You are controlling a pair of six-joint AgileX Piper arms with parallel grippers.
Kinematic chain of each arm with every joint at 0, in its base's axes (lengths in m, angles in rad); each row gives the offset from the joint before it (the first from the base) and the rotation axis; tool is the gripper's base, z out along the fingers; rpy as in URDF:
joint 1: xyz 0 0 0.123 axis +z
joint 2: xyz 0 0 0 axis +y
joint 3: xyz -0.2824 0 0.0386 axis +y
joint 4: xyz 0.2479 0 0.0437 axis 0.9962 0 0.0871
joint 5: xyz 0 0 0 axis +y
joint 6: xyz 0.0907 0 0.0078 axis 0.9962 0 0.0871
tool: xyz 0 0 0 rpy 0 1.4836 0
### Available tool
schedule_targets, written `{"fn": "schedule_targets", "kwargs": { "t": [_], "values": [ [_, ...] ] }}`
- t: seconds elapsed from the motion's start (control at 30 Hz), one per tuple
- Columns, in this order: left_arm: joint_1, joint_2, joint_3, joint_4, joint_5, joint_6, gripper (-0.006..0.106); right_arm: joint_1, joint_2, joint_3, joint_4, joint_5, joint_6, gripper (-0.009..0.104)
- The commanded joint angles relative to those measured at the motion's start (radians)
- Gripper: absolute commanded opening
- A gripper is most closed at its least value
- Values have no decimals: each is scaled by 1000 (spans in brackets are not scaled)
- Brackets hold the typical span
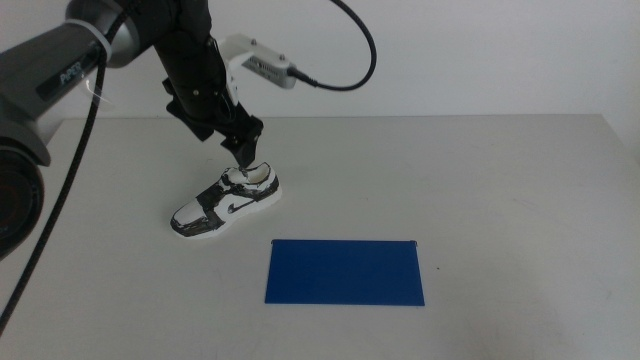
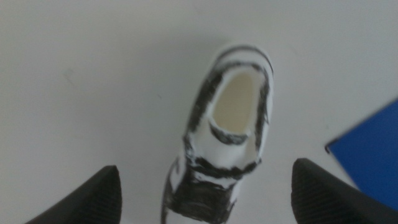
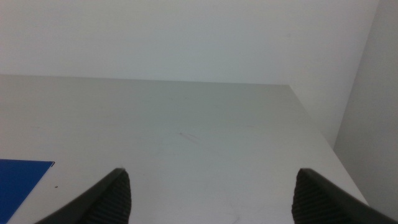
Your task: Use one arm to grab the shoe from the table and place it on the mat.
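My left gripper grabs the shoe across both sides of its middle (image 1: 226, 202) next, as the shoe stretches long from its toe (image 1: 188, 221) to its heel.
The white and black shoe (image 1: 226, 201) lies on the table (image 1: 500, 180), left of centre, toe toward the front left. The blue mat (image 1: 345, 271) lies flat to the shoe's front right. The left arm (image 1: 190, 70) reaches in from the left; its gripper (image 1: 245, 153) hangs just above the shoe's heel opening. In the left wrist view the shoe (image 2: 227, 130) sits between the wide-open jaws of the left gripper (image 2: 205, 199), untouched, and a corner of the mat (image 2: 373, 155) shows. The right gripper (image 3: 211, 199) is open and empty, out of the middle view.
The right wrist view shows bare table (image 3: 199, 137), a corner of the mat (image 3: 18, 177) and the table's far and right edges against a white wall.
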Motion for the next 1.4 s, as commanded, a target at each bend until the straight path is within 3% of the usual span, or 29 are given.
{"fn": "schedule_targets", "kwargs": {
  "t": [0.0, 0.97, 1.17, 1.37],
  "values": [
    [-4, -59, 8, -22, 77, 12, 93, -5, -21, -10, -8, -79, -13, 66],
    [-4, 86, 31, -50, 63, 105, 91, -5, -21, -10, -8, -79, -13, 66],
    [-4, 86, 31, -39, 62, 104, 69, -5, -21, -10, -8, -79, -13, 66],
    [-4, 86, 31, -34, 62, 103, 28, -5, -21, -10, -8, -79, -13, 66]
  ]
}}
